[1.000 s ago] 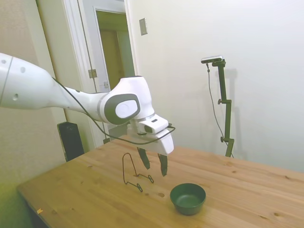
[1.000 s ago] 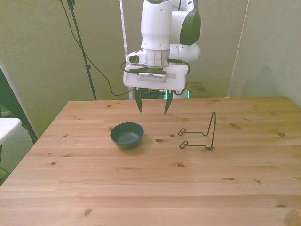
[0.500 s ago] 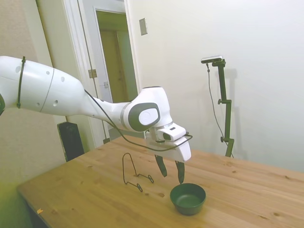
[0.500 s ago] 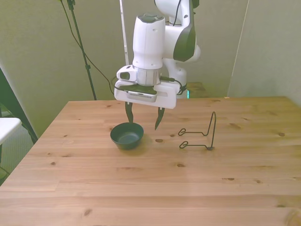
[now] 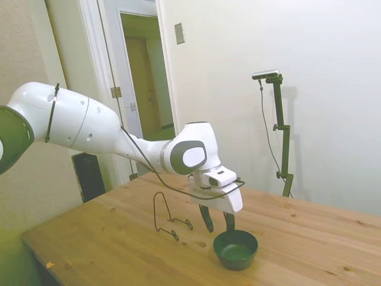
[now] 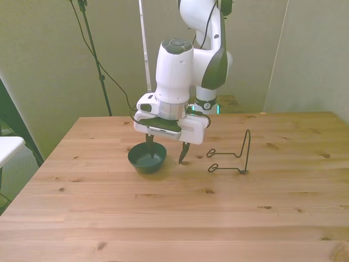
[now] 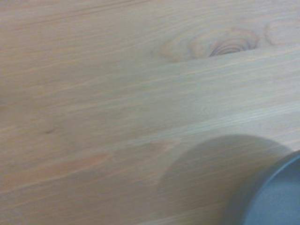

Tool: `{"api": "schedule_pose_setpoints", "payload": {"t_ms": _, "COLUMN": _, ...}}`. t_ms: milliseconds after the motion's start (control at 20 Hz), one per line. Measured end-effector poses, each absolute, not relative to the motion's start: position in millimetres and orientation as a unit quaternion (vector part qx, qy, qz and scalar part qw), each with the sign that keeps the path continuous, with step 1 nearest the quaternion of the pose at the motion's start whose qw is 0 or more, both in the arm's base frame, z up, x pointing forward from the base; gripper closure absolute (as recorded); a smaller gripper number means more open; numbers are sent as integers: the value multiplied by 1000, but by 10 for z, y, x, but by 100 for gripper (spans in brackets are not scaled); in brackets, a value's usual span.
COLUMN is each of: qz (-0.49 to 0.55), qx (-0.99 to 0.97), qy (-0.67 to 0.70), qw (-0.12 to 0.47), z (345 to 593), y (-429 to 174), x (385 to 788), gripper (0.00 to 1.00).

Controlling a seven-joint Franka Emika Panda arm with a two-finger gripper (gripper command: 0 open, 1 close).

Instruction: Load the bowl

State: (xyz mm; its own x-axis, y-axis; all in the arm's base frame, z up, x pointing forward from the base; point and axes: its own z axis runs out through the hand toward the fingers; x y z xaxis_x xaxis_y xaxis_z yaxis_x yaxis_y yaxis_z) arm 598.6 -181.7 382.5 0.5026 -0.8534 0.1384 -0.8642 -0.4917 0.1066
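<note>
I should next pinch the bowl with my gripper by the thin side at its rim [image 5: 230,235], because the bowl [image 5: 238,253] is too wide across for my gripper's fingers.
The small dark green bowl [image 5: 238,253] sits upright on the wooden table [image 5: 107,244], and I see nothing inside it. My gripper [image 5: 219,227] is open and low over it. In the front view the gripper [image 6: 166,158] straddles the rim of the bowl [image 6: 139,161] on the front view's right: one finger reaches down inside the bowl and the other hangs outside, close to the tabletop. The wrist view shows only an edge of the bowl [image 7: 276,199] and its shadow on the wood.
A thin black wire rack [image 5: 155,211] stands on the table beside the bowl, on the front view's right of the gripper [image 6: 248,150]. A door frame and a wall lie behind the table [image 6: 163,218].
The gripper has come down and moved toward the front view's left, from above the table beside the bowl to straddling the bowl's rim. It stayed open. Bowl and rack have not moved.
</note>
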Motion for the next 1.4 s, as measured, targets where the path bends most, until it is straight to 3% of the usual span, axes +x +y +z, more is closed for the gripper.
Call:
{"api": "schedule_pose_setpoints", "payload": {"t_ms": 500, "qz": 35, "qx": 857, "qy": -501, "qw": 116, "z": 3614, "y": -1700, "x": 6025, "gripper": 0}}
{"api": "schedule_pose_setpoints", "payload": {"t_ms": 550, "qz": 37, "qx": 857, "qy": -501, "qw": 117, "z": 3615, "y": -1686, "x": 6030, "gripper": 100}}
{"api": "schedule_pose_setpoints", "payload": {"t_ms": 1400, "qz": 37, "qx": 857, "qy": -498, "qw": 127, "z": 3595, "y": -1658, "x": 6024, "gripper": 100}}
